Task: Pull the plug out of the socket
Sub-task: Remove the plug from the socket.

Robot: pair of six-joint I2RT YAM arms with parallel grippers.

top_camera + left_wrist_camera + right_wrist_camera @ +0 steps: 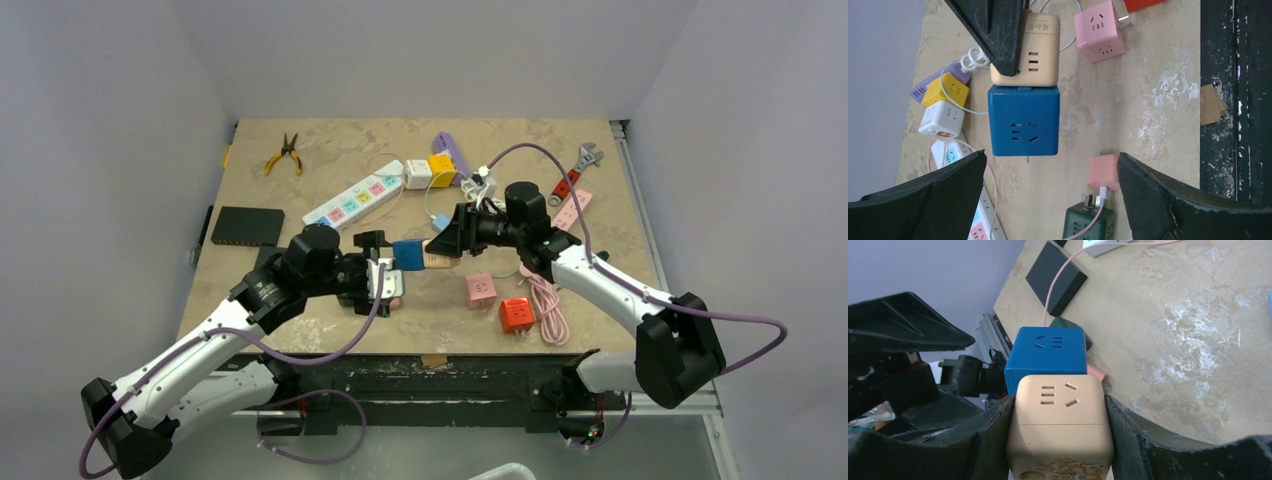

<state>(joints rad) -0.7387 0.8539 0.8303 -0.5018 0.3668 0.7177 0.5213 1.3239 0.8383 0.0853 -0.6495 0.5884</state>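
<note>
I will next use my left gripper to grab only the blue cube socket (1047,355) by its opposite sides, so that the beige plug (1060,430) can be pulled out of it.
My right gripper (1058,405) is shut on a beige cube plug (1060,430) and holds it above the table. A blue cube socket (1047,355) is joined to the beige cube's far end. In the top view the blue cube (408,254) and beige cube (438,260) hang between the two grippers. My left gripper (1050,185) is open and empty, just short of the blue cube (1023,120), with the beige cube (1030,50) beyond it. In the top view the left gripper (385,272) is left of the blue cube and the right gripper (448,243) is on its right.
A pink charger (1103,171) and a dark green cube (1088,225) lie under my left gripper. A pink cube (481,289), red cube (516,315) and pink cable (545,300) lie front right. A white power strip (355,200), black box (247,226), pliers (285,153) and wrench (574,172) lie farther back.
</note>
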